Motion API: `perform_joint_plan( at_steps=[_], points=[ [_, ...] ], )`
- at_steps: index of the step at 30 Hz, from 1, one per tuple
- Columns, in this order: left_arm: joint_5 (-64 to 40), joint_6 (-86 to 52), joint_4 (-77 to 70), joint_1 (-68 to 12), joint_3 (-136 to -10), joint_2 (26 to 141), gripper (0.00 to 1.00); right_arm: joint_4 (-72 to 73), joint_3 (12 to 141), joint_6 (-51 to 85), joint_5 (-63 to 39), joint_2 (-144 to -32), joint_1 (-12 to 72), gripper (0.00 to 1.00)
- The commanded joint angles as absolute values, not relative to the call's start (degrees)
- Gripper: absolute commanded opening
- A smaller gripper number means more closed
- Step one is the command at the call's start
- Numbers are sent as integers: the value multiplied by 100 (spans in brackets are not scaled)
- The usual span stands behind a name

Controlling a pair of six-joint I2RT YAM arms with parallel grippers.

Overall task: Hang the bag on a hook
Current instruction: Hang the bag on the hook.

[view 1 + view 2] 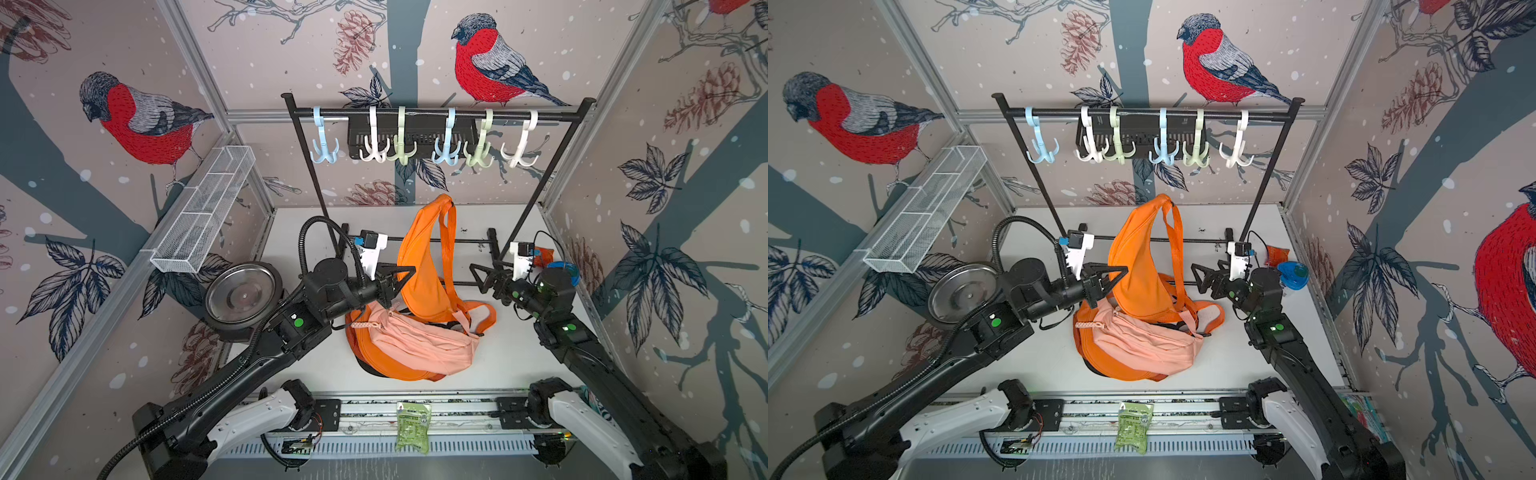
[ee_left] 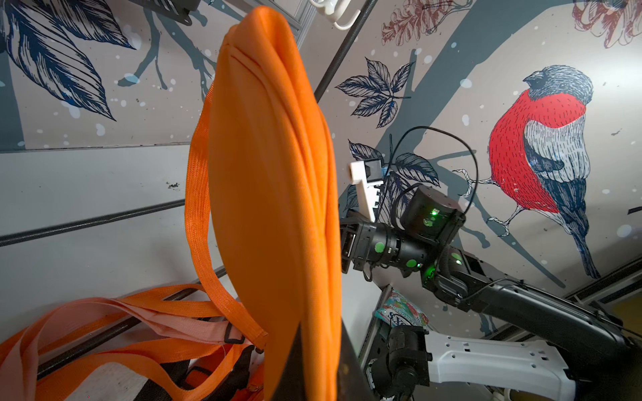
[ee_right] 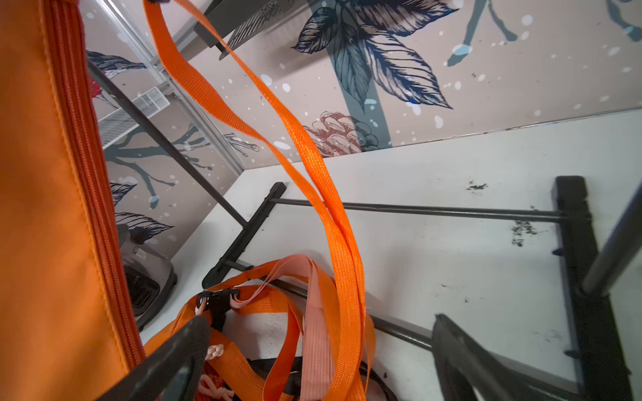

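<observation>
The right gripper grabs the orange bag by its loose hanging strap next. The strap's loop stays open to hang on a hook.
An orange bag (image 1: 419, 253) (image 1: 1136, 257) stands upright over the table, its top end below the hooks. My left gripper (image 1: 405, 276) (image 1: 1117, 276) is shut on its left edge; the left wrist view shows the fabric (image 2: 271, 173) pinched in that gripper (image 2: 319, 368). Its strap (image 1: 449, 249) (image 3: 312, 166) hangs loose down the right side. My right gripper (image 1: 482, 276) (image 1: 1200, 276) (image 3: 319, 347) stands open just right of the strap, holding nothing. Several pastel hooks (image 1: 446, 141) (image 1: 1163, 141) hang on the black rail (image 1: 552, 114).
A pink bag (image 1: 419, 340) lies on another orange bag (image 1: 390, 370) at the table's middle. An electric cooker (image 1: 241, 293) sits at the left and a white wire basket (image 1: 203, 212) on the left wall. A blue object (image 1: 565, 270) is at the right, a green packet (image 1: 412, 426) in front.
</observation>
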State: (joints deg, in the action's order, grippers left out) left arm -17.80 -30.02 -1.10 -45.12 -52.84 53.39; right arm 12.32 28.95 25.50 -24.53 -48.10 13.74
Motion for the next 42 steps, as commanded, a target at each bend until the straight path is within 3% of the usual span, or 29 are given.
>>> perform_joint_plan(
  at_steps=[1,5,9,22,26,38,42],
  points=[
    [-2029,-2924,-536,-4500,-5320,5276,0,2127,2736,2732,-3170,-5089,1310,100],
    [-2152,-2899,-580,-4504,-5301,5182,0,2546,2599,2621,-3305,-5683,1310,100],
    [-2212,-2905,-612,-4500,-5276,5081,0,2777,2728,2412,-3537,-6394,1326,90],
    [-2190,-3006,-666,-4500,-5080,4855,0,3131,3377,2058,-3346,-7851,1812,80],
    [-2170,-2997,-619,-4500,-5055,4761,0,3277,3552,2100,-3395,-8179,1826,67],
    [-1960,-3004,-527,-4500,-4775,4437,0,3250,3701,2063,-3397,-8277,1862,14],
    [-1823,-3015,-536,-4502,-4622,4269,0,2844,3733,2013,-3048,-7968,1868,5]
  ],
)
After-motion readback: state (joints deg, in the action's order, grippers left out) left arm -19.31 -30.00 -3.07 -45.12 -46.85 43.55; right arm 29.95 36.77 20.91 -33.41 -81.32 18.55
